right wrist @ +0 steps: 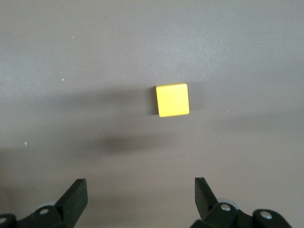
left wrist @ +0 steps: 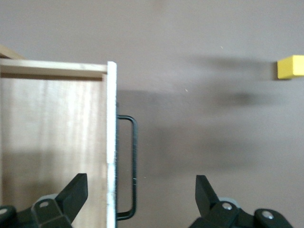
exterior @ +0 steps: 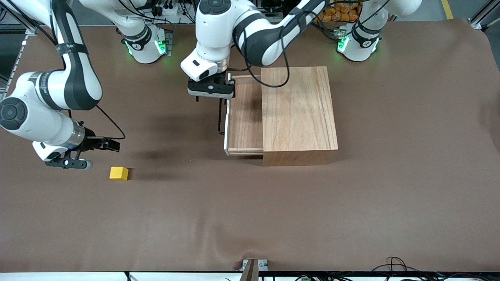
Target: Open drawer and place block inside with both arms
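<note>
The right gripper grips the yellow block by its body [exterior: 118,173] next, to place it inside the drawer [exterior: 244,117].
The drawer [exterior: 244,117] stands pulled partway out of the wooden box [exterior: 299,113], its white front panel [exterior: 226,125] and black wire handle [exterior: 220,117] toward the right arm's end. It is empty. My left gripper [exterior: 211,93] is open over the panel's end farther from the front camera. In the left wrist view the left gripper [left wrist: 140,192] straddles the panel [left wrist: 111,142] and handle [left wrist: 134,161], holding nothing. The yellow block [exterior: 119,173] lies on the table. My right gripper [exterior: 72,162] is open and empty over the table beside it. The block shows ahead of the right gripper [right wrist: 140,194] in the right wrist view [right wrist: 172,99].
The brown table mat [exterior: 250,218] is bare between block and drawer. The arms' green-lit bases [exterior: 144,45] [exterior: 357,41] stand at the table's edge farthest from the front camera. The block also shows in the left wrist view [left wrist: 290,67].
</note>
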